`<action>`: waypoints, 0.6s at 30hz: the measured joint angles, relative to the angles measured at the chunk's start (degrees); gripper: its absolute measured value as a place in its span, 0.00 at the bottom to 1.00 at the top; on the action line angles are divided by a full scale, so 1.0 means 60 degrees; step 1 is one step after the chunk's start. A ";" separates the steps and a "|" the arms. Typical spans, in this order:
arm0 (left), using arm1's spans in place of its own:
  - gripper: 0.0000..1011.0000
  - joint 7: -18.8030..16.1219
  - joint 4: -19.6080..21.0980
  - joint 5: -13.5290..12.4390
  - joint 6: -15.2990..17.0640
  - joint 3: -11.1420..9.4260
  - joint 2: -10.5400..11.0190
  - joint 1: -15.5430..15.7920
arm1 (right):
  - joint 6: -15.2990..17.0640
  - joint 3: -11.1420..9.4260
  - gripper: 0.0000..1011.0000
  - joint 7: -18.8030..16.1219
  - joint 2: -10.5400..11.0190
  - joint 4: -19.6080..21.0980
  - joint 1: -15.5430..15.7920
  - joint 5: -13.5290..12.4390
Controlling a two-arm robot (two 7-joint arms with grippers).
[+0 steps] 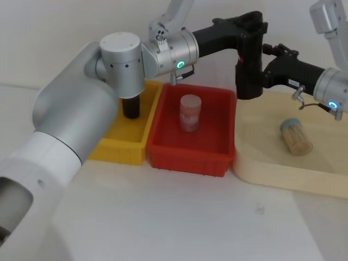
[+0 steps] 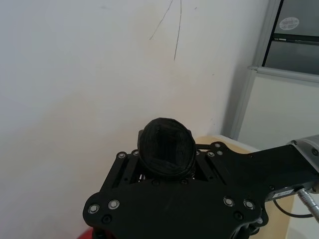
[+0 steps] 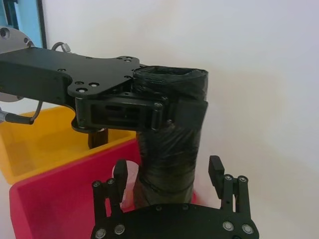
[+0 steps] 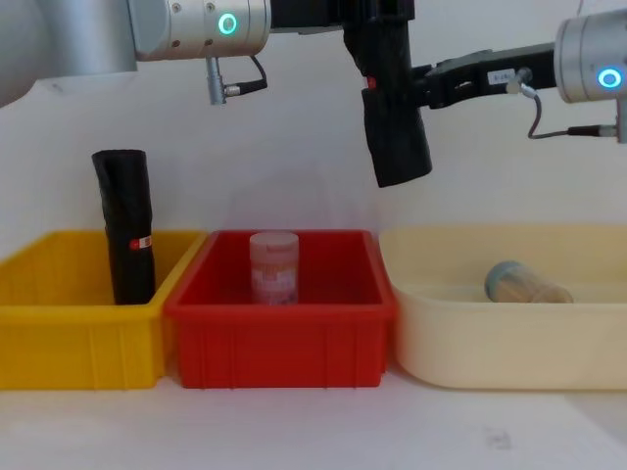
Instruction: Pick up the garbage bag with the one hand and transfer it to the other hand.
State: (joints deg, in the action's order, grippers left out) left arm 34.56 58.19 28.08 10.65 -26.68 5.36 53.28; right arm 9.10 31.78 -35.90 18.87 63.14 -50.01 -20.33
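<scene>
I will next grab the garbage bag with my right gripper by its lower half, to take the bag over from my left gripper.
The garbage bag, a black rolled bundle, hangs upright in the air over the gap between the red bin and the cream tray. My left gripper, on the arm with the green ring light, is shut on the roll's upper part. My right gripper, on the arm with the blue ring light, is open. Its fingers stand on either side of the roll's lower half, with a gap on each side. In the chest view the right gripper reaches the roll from the right.
A yellow bin holds another upright black roll. The red bin holds a pinkish jar. The cream tray on the right holds a jar of sticks lying on its side.
</scene>
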 joint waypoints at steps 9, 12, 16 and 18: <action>0.36 0.0000 0.0000 0.0000 0.0001 -0.0001 0.0000 0.0000 | -0.0044 0.0209 0.99 -0.0176 -0.0230 -0.0488 -0.0327 0.0103; 0.36 0.0000 0.0000 0.0000 0.0000 -0.0001 0.0001 0.0000 | -0.0071 0.0253 0.99 -0.0197 -0.0293 -0.0615 -0.0410 0.0140; 0.36 0.0000 0.0001 0.0000 0.0000 -0.0001 0.0000 0.0000 | -0.0094 0.0292 0.94 -0.0218 -0.0353 -0.0741 -0.0480 0.0172; 0.36 0.0000 0.0001 0.0000 0.0000 -0.0001 0.0000 0.0000 | -0.0103 0.0310 0.88 -0.0236 -0.0381 -0.0798 -0.0513 0.0192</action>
State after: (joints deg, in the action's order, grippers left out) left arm 34.56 58.19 28.08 10.65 -26.69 5.36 53.28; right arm 8.48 33.64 -37.31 16.58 58.35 -53.09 -19.18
